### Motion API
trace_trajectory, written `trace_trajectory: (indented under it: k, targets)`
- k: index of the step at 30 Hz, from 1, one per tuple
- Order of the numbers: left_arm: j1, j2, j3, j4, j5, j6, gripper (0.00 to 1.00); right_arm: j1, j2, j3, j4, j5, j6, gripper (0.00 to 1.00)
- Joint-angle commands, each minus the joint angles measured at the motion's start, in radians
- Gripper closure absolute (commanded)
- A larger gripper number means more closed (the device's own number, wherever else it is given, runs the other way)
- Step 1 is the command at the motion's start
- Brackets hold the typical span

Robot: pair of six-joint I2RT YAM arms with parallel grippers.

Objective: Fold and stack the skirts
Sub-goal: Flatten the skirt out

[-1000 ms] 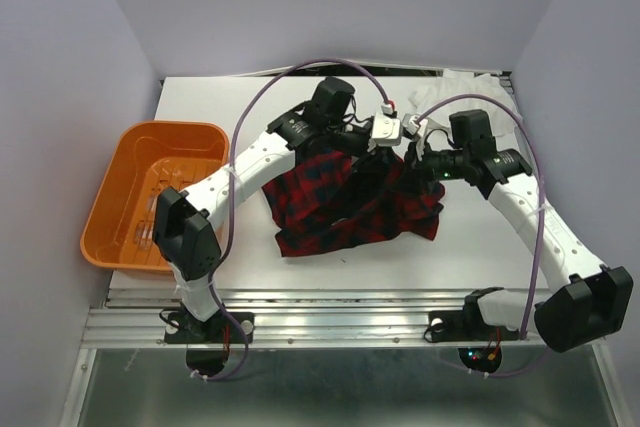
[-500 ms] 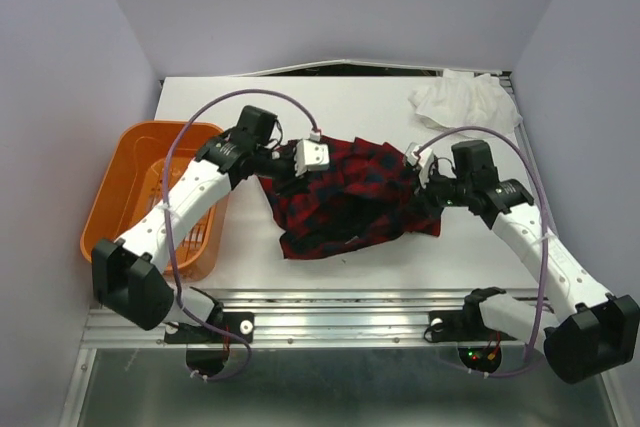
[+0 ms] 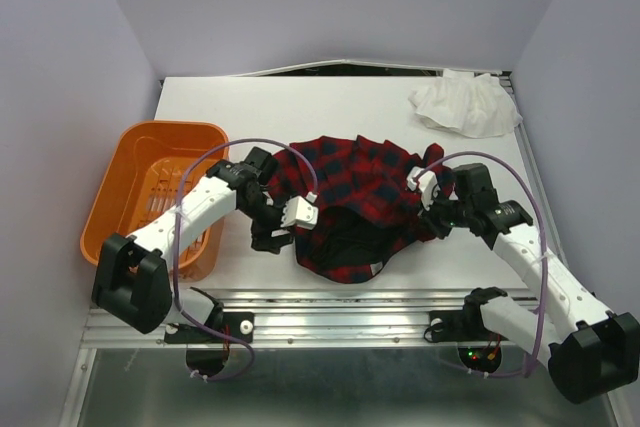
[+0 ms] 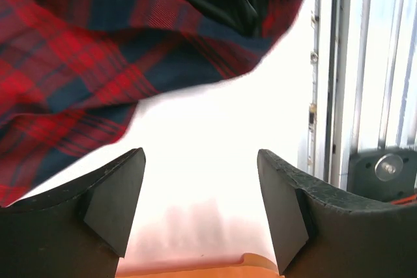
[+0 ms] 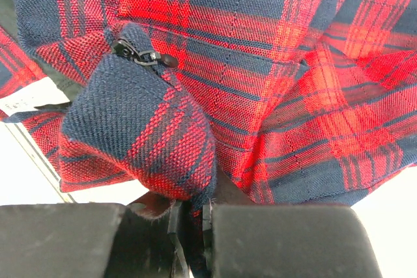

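The left gripper grabs the skirt's edge (image 3: 304,254) (image 4: 238,58) beside the black lining next, opposite my right gripper's zipper-side hold, to spread the skirt for folding.
A red and navy plaid skirt (image 3: 350,187) lies rumpled in the middle of the white table (image 3: 250,107), its black lining showing at the near side. My left gripper (image 3: 288,231) is open and empty, just left of the skirt's near-left edge. In the left wrist view the gripper (image 4: 200,161) has bare table between its fingers and the skirt (image 4: 78,63) lies ahead. My right gripper (image 3: 432,212) is shut on the skirt's right edge. In the right wrist view the gripper (image 5: 195,209) pinches a fold of plaid (image 5: 260,83) near a zipper pull (image 5: 140,53).
An orange basket (image 3: 120,162) stands at the table's left; its rim (image 4: 260,268) shows behind my left gripper. A crumpled white garment (image 3: 465,102) lies at the back right. Metal rails (image 3: 340,312) run along the near edge. Purple walls enclose the table.
My left gripper has let go of the skirt and moved nearer and left. The skirt has dropped and spread toward the near edge. My right gripper, still shut on it, moved slightly nearer.
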Motion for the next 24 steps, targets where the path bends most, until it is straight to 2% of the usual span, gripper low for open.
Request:
trace_trajectory:
  k: [1, 4, 6, 9, 17, 20, 24]
  targets:
    - [-0.010, -0.035, -0.030, -0.038, 0.003, 0.070, 0.19, 0.001, -0.013, -0.017, 0.035, 0.045, -0.020, 0.99]
    - [-0.036, -0.049, -0.064, 0.015, 0.002, 0.067, 0.19, 0.001, -0.015, -0.019, 0.033, 0.041, -0.004, 0.99]
    - [-0.094, -0.052, -0.091, 0.055, -0.007, 0.035, 0.18, 0.001, -0.013, -0.017, 0.038, 0.042, 0.003, 0.99]
    - [-0.180, -0.052, -0.122, 0.149, -0.030, -0.060, 0.15, 0.001, -0.006, -0.011, 0.038, 0.045, 0.011, 0.99]
    - [-0.263, -0.035, -0.174, 0.366, -0.075, -0.315, 0.13, 0.001, -0.002, 0.000, 0.038, 0.051, 0.031, 0.99]
    - [-0.280, -0.056, -0.190, 0.451, -0.109, -0.386, 0.14, 0.001, -0.002, -0.002, 0.043, 0.058, 0.042, 0.99]
    - [-0.295, -0.061, -0.208, 0.462, -0.078, -0.421, 0.20, 0.001, -0.002, -0.002, 0.063, 0.081, 0.088, 0.99]
